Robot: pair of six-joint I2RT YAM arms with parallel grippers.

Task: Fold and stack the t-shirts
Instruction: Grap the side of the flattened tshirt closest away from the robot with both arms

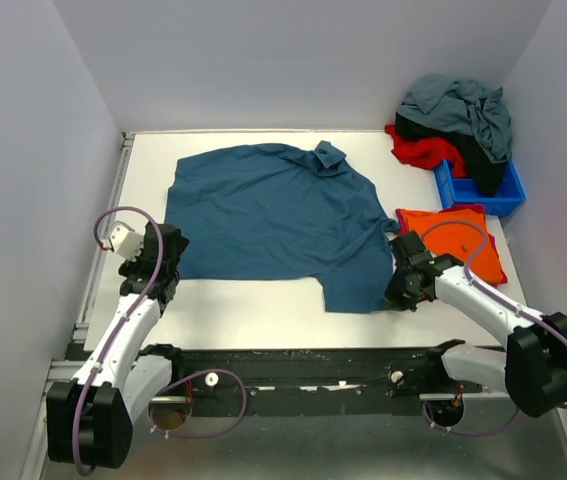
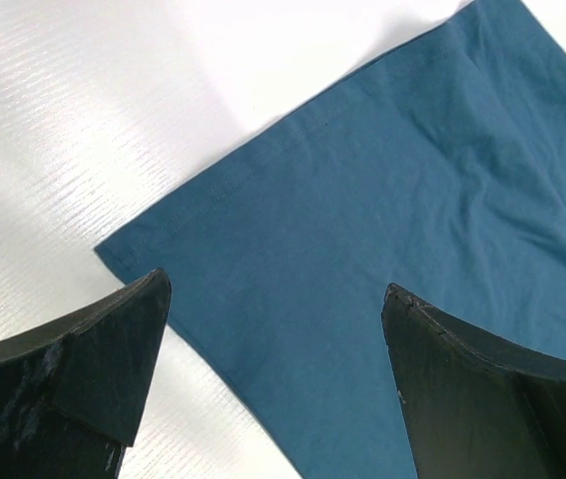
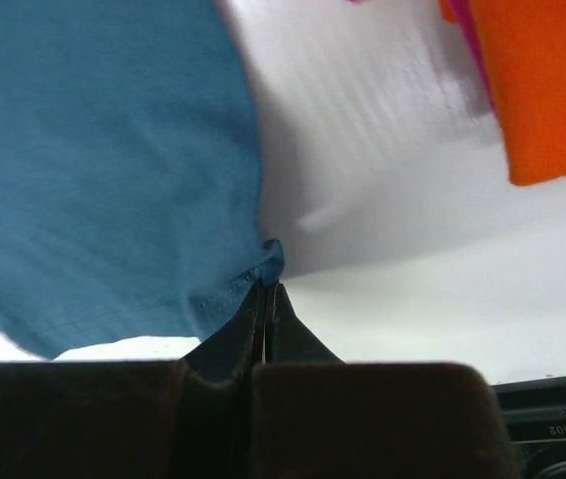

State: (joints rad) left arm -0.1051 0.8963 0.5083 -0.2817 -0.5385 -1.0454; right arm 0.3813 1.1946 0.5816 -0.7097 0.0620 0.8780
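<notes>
The dark teal-blue t-shirt's free near corner (image 1: 181, 275) (image 2: 117, 251) needs to be grabbed by my left gripper next, to fold the t-shirt's near edge over.
A dark teal-blue t-shirt (image 1: 268, 220) lies spread on the white table. My right gripper (image 1: 400, 290) is shut on its near right hem corner (image 3: 263, 264) and holds that corner lifted off the table. My left gripper (image 1: 170, 268) hangs open over the shirt's near left corner (image 2: 292, 299), with one finger (image 2: 113, 349) over bare table. A folded orange t-shirt (image 1: 458, 240) lies at the right, over a pink one whose edge shows in the right wrist view (image 3: 462, 40). Grey-blue (image 1: 458, 110), black (image 1: 483, 165) and red (image 1: 423, 150) t-shirts are heaped at the back right.
A small blue plastic bin (image 1: 483, 195) stands at the back right under the heap of shirts. White walls close the table on the left, back and right. The black rail of the arm bases (image 1: 293, 365) runs along the near edge.
</notes>
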